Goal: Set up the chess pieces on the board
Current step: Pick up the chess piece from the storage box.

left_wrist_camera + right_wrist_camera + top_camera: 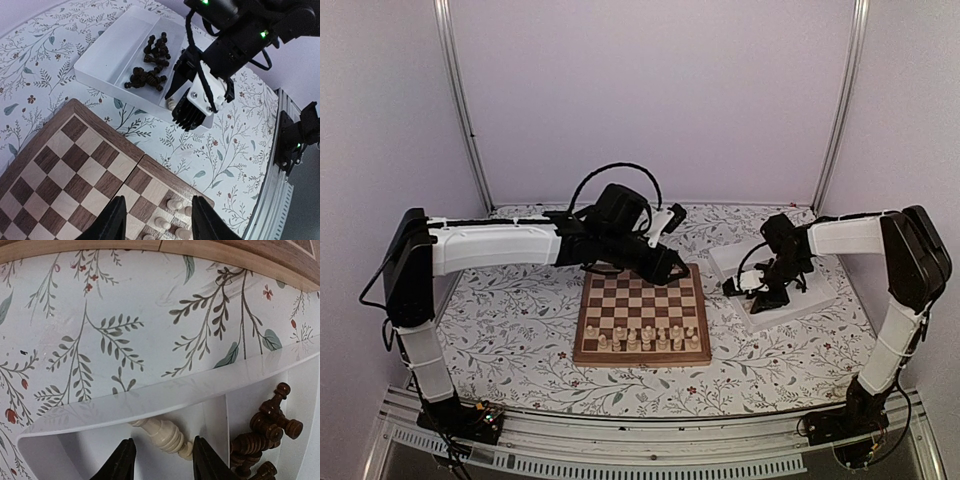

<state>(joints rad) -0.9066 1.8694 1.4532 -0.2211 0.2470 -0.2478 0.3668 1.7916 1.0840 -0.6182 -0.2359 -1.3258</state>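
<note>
My right gripper grabs the piece by its head end next, which leaves the second cream piece, stuck to its base, free for my left gripper to pull off.
The board lies mid-table, with cream chess pieces standing in its two near rows. My left gripper hovers over the board's far right corner. In the left wrist view it is open and empty, with cream pieces standing below it. My right gripper reaches into the white tray. Its open jaws straddle a cream piece that lies on its side in the tray. Dark pieces are heaped in the neighbouring compartment.
A floral cloth covers the table. The tray's rim runs just in front of the right fingers, with the board's edge beyond it. Metal frame posts rise at the back, and a rail runs along the near edge.
</note>
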